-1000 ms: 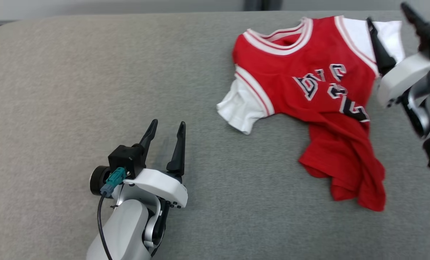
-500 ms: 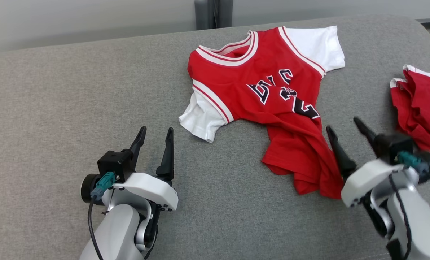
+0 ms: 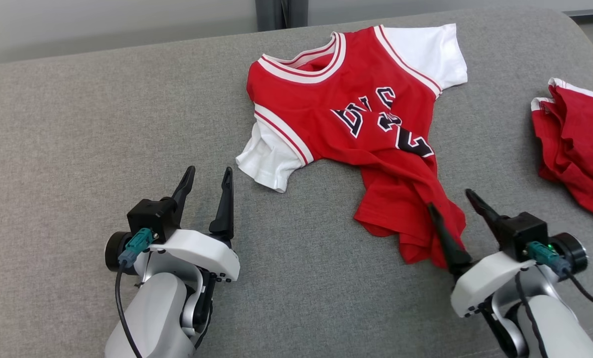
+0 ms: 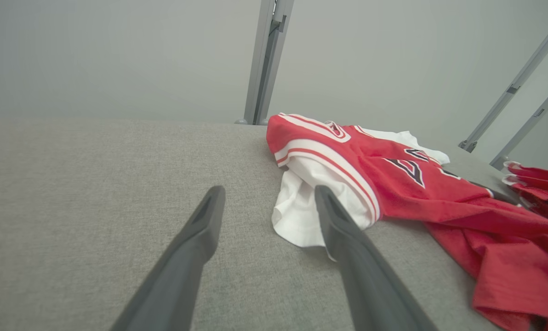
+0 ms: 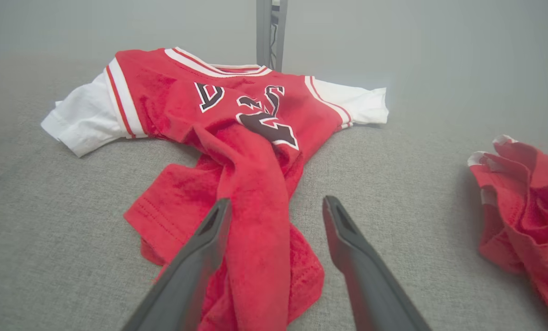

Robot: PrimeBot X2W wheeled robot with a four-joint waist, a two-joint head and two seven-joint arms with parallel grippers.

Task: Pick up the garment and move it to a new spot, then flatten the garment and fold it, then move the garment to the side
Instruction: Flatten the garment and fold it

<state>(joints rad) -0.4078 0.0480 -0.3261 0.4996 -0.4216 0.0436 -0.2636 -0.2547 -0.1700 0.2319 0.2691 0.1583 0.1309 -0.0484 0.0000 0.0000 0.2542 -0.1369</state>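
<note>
My right gripper grabs the jersey by its red hem (image 3: 439, 257) next, since the jersey's lower end bunches into raised folds while its chest lies flat.
The garment (image 3: 361, 119) is a red jersey with white sleeves and dark lettering, lying rumpled on the grey cushioned surface (image 3: 77, 129), its lower hem bunched toward me. My right gripper (image 3: 450, 198) stands open at that bunched hem (image 5: 255, 239), nothing held, fingers spread above the fabric. My left gripper (image 3: 208, 175) is open too, just short of the jersey's white sleeve (image 4: 301, 207) and apart from it. In the right wrist view the jersey (image 5: 228, 115) stretches away ahead of the fingers.
A second red garment (image 3: 577, 144) lies crumpled at the right edge of the surface, also in the right wrist view (image 5: 522, 193). A grey metal post (image 3: 275, 12) stands behind the far edge. Bare grey surface spreads to the left.
The head camera has swung, shifting the whole picture. My right arm has come down from the jersey's far sleeve to its near hem. The left gripper stays put.
</note>
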